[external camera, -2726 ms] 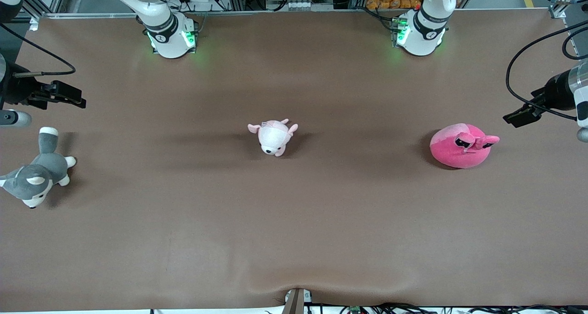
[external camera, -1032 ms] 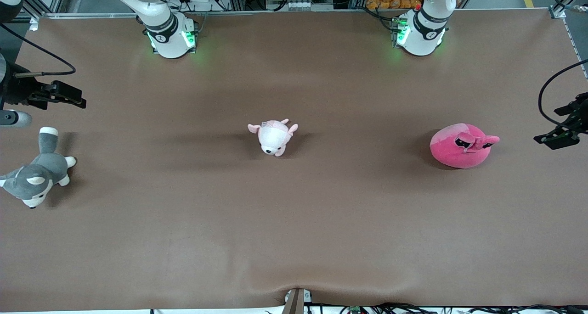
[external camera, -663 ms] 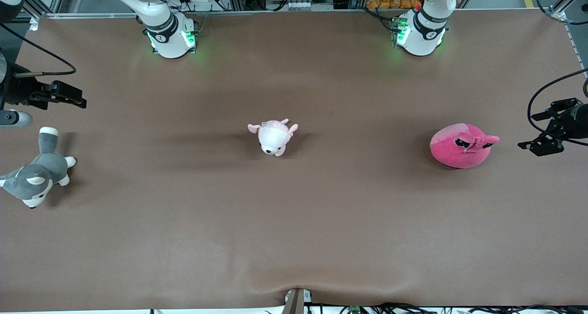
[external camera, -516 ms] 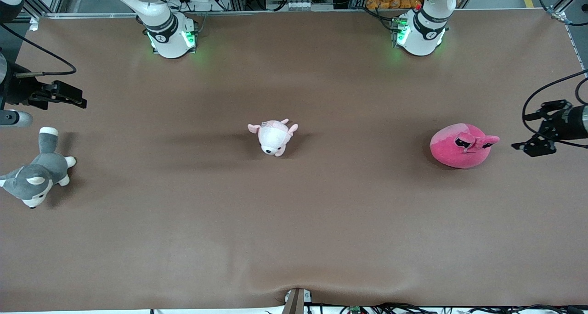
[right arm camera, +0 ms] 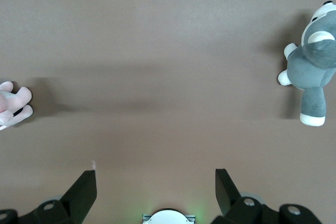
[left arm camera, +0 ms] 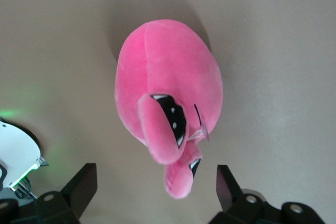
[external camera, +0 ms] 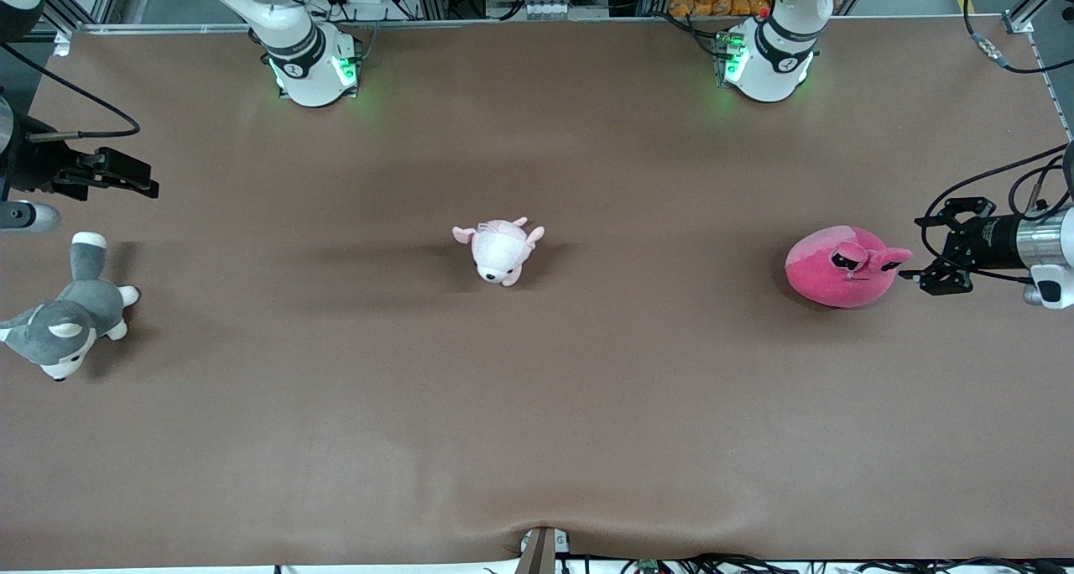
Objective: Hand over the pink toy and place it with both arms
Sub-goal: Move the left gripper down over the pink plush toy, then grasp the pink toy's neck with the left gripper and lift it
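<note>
I will grab the pink toy by its small ear (external camera: 894,257) with my left gripper next, which leaves its round body (external camera: 821,267) free, to pass the toy between both arms.
The pink toy (external camera: 841,270) lies on the brown table toward the left arm's end. It is a round hot-pink plush with black half-lidded eyes and small ears. My left gripper (external camera: 914,249) is open beside it, low, on the side toward the table's end. In the left wrist view the toy (left arm camera: 168,98) fills the middle, and one ear reaches in between the gripper's (left arm camera: 156,187) spread fingers without touching them. My right gripper (external camera: 144,185) is open and empty and waits at the right arm's end of the table; in its wrist view (right arm camera: 156,190) bare table and a white robot arm's base show between its fingers.
A small pale pink-and-white plush (external camera: 499,251) lies at the table's middle; it also shows in the right wrist view (right arm camera: 13,103). A grey-and-white husky plush (external camera: 63,326) lies at the right arm's end, nearer the front camera than the right gripper, and shows in the right wrist view (right arm camera: 310,61).
My left gripper swung out toward the table's end, then came down and in toward the pink toy, and now stands right beside it. The right arm and the toys have not moved.
</note>
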Robot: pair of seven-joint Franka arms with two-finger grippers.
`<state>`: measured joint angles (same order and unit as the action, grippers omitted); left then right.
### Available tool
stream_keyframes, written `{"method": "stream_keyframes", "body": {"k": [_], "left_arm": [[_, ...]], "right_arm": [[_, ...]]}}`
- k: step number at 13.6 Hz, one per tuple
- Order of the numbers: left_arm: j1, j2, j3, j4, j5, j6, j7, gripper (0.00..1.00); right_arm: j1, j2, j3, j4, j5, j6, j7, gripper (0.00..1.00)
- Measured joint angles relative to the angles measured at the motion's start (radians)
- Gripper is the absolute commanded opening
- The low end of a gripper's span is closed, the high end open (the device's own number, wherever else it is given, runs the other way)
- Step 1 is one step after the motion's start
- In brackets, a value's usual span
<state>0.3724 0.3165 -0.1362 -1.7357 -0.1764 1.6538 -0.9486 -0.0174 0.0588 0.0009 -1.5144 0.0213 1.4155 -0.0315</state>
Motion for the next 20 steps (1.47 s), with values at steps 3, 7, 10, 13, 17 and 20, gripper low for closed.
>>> {"method": "stream_keyframes", "body": {"k": [3,7,10,13,17,20], "left_arm": [[0.018,0.035,0.001,0.0,-0.012,0.002,-0.016,1.0],[0.069,0.086,0.002,0.0,-0.081,0.004,-0.02,0.66],[0.074,0.101,0.002,0.0,-0.09,0.005,-0.02,0.36],[0.068,0.103,-0.004,0.003,-0.093,0.006,-0.065,0.03],[0.046,0.103,-0.013,0.024,-0.124,0.004,-0.129,0.0],[0.044,0.103,-0.022,0.069,-0.192,-0.043,-0.207,0.0]], "right_arm": [[0.0,0.0,0.0,0.0,0.0,0.0,0.0,1.0],[0.0,0.0,0.0,0.0,0.0,0.0,0.0,1.0],[0.0,0.0,0.001,0.0,0.0,0.0,0.0,1.0],[0.006,0.0,0.002,0.0,0.0,0.0,-0.001,1.0],[0.01,0.0,0.002,0.0,0.0,0.0,-0.001,1.0],[0.01,0.0,0.002,0.0,0.0,0.0,-0.001,1.0]]}}
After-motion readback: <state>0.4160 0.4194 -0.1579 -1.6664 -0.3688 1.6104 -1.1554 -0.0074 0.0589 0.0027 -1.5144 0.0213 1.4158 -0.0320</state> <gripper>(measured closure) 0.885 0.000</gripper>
